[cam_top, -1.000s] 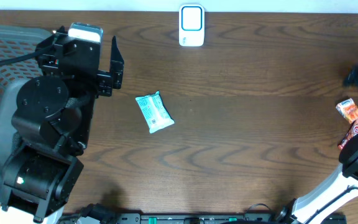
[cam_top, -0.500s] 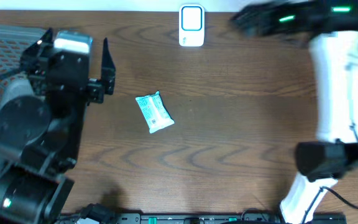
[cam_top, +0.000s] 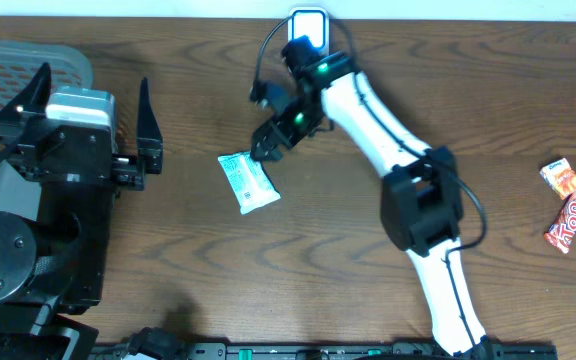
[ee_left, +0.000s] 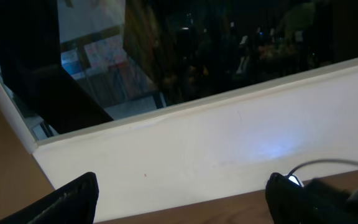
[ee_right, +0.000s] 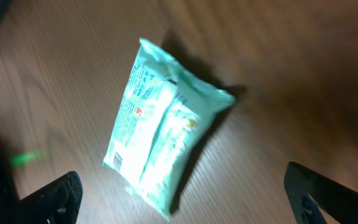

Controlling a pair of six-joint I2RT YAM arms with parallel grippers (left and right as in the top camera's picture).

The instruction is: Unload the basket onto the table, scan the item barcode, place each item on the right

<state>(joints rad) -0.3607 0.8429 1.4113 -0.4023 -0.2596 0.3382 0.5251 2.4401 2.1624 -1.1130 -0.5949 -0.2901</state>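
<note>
The right gripper grabs the packet (cam_top: 247, 182) across its middle from its long sides next, which leaves the printed corner uncovered for barcode scanning.
The item, a mint-green and white packet (cam_top: 247, 182), lies flat on the wooden table left of centre. The right wrist view shows it (ee_right: 164, 129) with small print facing up. My right gripper (cam_top: 266, 147) hangs open just above the packet's far end, its dark fingertips (ee_right: 63, 195) well apart and touching nothing. The white scanner (cam_top: 308, 16) stands at the table's back edge, partly behind the right arm. My left gripper (cam_top: 93, 80) is open at the far left, away from the packet, facing a white wall (ee_left: 185, 149).
Two snack packs (cam_top: 565, 178) (cam_top: 574, 221) lie at the right edge. A mesh basket (cam_top: 8, 60) sits at the back left, under the left arm. The right arm stretches from the front edge across the table's middle to the back.
The right arm swung from the right edge across the back of the table and down over the packet. The left arm drew back toward the left. The packet stayed put.
</note>
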